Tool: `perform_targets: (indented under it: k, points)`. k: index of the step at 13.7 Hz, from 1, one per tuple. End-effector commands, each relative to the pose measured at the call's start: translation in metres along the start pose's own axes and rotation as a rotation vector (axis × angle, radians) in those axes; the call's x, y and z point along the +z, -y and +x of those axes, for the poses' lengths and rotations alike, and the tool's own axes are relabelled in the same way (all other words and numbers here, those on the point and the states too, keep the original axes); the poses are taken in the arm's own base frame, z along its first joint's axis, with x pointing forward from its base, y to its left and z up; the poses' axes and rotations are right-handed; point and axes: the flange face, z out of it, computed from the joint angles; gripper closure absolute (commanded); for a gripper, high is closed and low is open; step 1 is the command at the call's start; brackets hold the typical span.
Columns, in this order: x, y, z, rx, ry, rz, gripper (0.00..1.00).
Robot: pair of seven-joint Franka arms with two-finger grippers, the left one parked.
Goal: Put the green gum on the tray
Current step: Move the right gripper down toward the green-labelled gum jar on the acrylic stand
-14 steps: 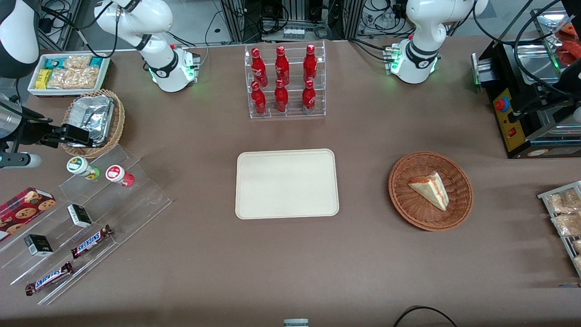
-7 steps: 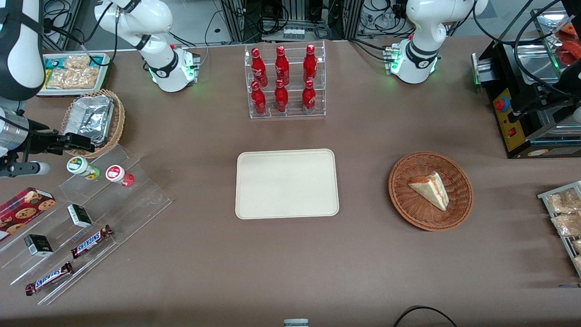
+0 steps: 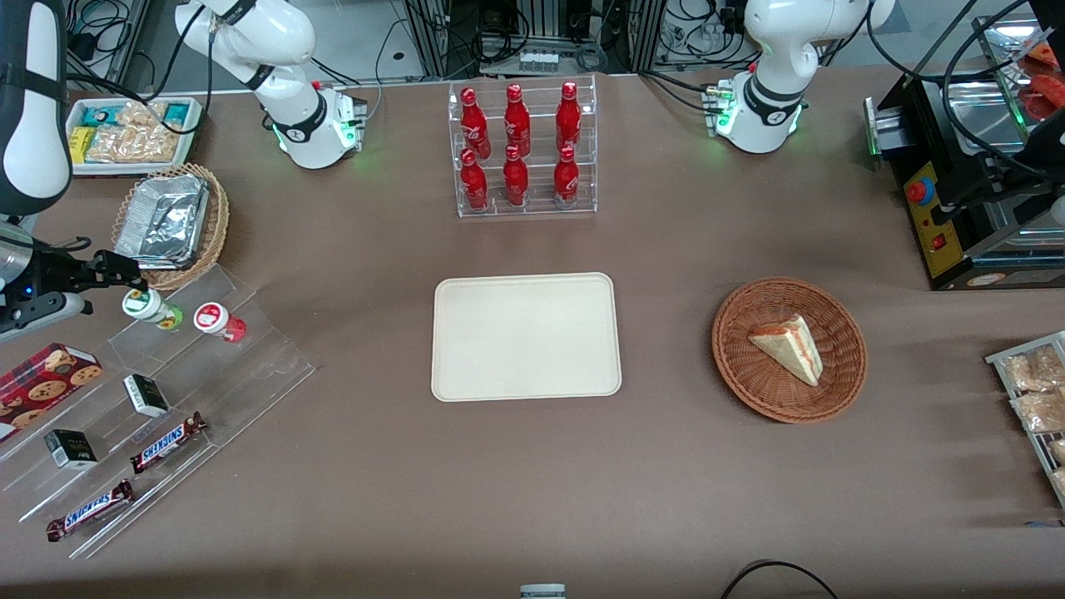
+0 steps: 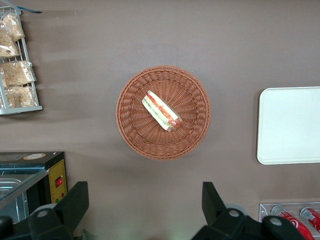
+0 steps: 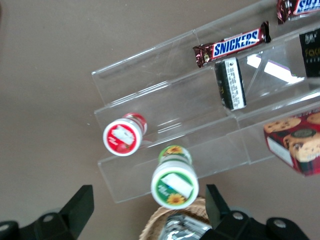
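Note:
The right gripper grabs the green gum by its white-lidded end point(image 3: 139, 304) next, to place the green gum on the tray point(image 3: 526, 337).
The green gum point(image 3: 150, 306) stands on the top step of a clear acrylic display stand point(image 3: 250, 366), beside a red gum bottle point(image 3: 218, 320). In the right wrist view the green gum point(image 5: 174, 182) shows its white lid with a green-and-yellow label, next to the red gum bottle point(image 5: 124, 135). My right gripper point(image 3: 104, 289) is open and empty. It hovers just above and beside the green gum without touching it. In the right wrist view the gripper point(image 5: 148, 207) has its fingers wide apart. The cream tray point(image 3: 526, 337) lies bare at the table's middle and also shows in the left wrist view point(image 4: 290, 125).
A wicker basket with a foil container point(image 3: 170, 220) sits close to the gum, farther from the front camera. Snickers bars point(image 3: 166, 443), small dark boxes point(image 3: 146, 394) and a cookie box point(image 3: 46, 378) lie on the stand. A bottle rack point(image 3: 520, 150) and a sandwich basket point(image 3: 789, 349) stand elsewhere.
My right gripper has drawn back from over the foil basket toward the working arm's end of the table and come down beside the green gum. The gum has not moved.

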Motion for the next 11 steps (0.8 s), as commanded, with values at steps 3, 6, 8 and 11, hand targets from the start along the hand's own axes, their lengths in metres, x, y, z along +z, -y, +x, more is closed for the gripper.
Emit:
perform_targets:
  k: [3, 6, 8, 11]
  points:
    - [0.011, 0.002, -0.016, -0.108, -0.025, -0.038, 0.01]
    - [0.029, 0.013, -0.031, -0.139, -0.065, -0.075, 0.01]
    - [0.033, 0.014, -0.033, -0.165, -0.077, -0.088, 0.01]
    - [0.046, 0.001, -0.035, -0.169, -0.09, -0.104, 0.01]
